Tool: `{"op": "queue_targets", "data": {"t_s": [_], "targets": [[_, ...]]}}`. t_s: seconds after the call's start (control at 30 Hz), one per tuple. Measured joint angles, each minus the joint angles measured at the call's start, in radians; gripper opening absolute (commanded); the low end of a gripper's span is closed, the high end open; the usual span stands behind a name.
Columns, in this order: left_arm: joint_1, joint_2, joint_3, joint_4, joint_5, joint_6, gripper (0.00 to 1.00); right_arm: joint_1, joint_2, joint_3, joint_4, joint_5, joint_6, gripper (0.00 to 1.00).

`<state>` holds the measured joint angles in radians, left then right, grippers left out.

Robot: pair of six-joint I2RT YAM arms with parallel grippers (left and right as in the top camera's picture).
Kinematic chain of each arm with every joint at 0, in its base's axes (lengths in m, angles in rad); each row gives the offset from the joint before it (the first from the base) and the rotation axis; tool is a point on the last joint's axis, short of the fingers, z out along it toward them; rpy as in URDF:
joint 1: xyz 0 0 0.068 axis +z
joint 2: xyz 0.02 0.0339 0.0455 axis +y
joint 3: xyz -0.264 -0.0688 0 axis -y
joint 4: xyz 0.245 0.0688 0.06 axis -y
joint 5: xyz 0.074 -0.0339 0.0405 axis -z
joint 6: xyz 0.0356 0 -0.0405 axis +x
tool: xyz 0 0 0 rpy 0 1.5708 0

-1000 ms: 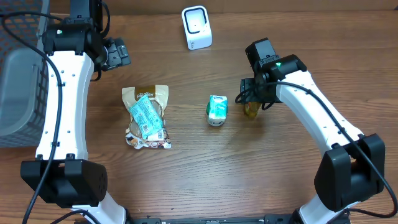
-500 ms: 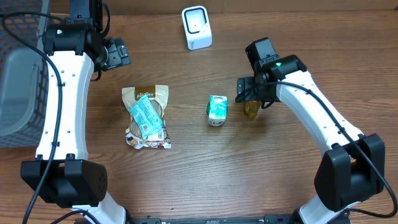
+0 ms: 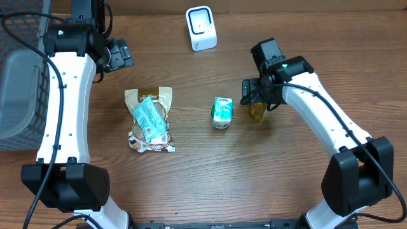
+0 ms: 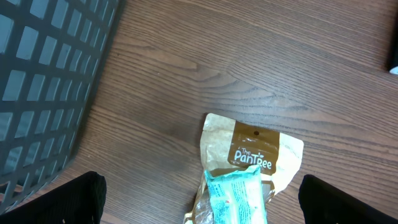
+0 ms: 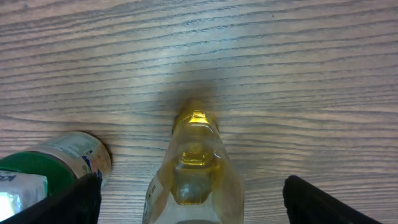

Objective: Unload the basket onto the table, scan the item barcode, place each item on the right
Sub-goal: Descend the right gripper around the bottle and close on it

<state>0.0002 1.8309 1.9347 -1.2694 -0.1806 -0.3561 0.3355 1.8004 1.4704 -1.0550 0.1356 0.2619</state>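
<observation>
The bottle has both fingers of my right gripper reaching down beside its wide body (image 3: 257, 111) (image 5: 195, 194), one on each side. I need to close my right gripper on the bottle.
A small bottle of yellow liquid (image 3: 257, 112) stands on the wooden table, right of centre. My right gripper (image 3: 255, 97) hangs just over it, open. In the right wrist view the bottle (image 5: 196, 163) sits between the two black fingers (image 5: 74, 200) with a gap on each side. The white barcode scanner (image 3: 201, 28) stands at the back middle. My left gripper (image 3: 119, 54) is open at the back left, holding nothing. In its wrist view it (image 4: 202, 202) hovers above a brown snack bag (image 4: 255, 149) with a teal packet (image 4: 237, 196) lying on it.
A green-and-white container (image 3: 222, 113) lies just left of the bottle, close to the right gripper's left finger. The snack bag (image 3: 150, 121) and teal packet (image 3: 149, 118) lie left of centre. A dark mesh basket (image 3: 19, 76) stands at the left edge.
The right gripper's jaws have spread wider around the yellow bottle, which stays standing in place. The left arm has not moved.
</observation>
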Motion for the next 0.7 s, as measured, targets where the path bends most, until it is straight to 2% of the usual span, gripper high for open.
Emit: {"op": "queue_targets", "data": {"t_s": [0.7], "targets": [[0.000, 0.000, 0.000, 0.000, 0.000, 0.000, 1.00, 0.000, 0.000, 0.000, -0.001, 0.000, 0.000, 0.88]]}}
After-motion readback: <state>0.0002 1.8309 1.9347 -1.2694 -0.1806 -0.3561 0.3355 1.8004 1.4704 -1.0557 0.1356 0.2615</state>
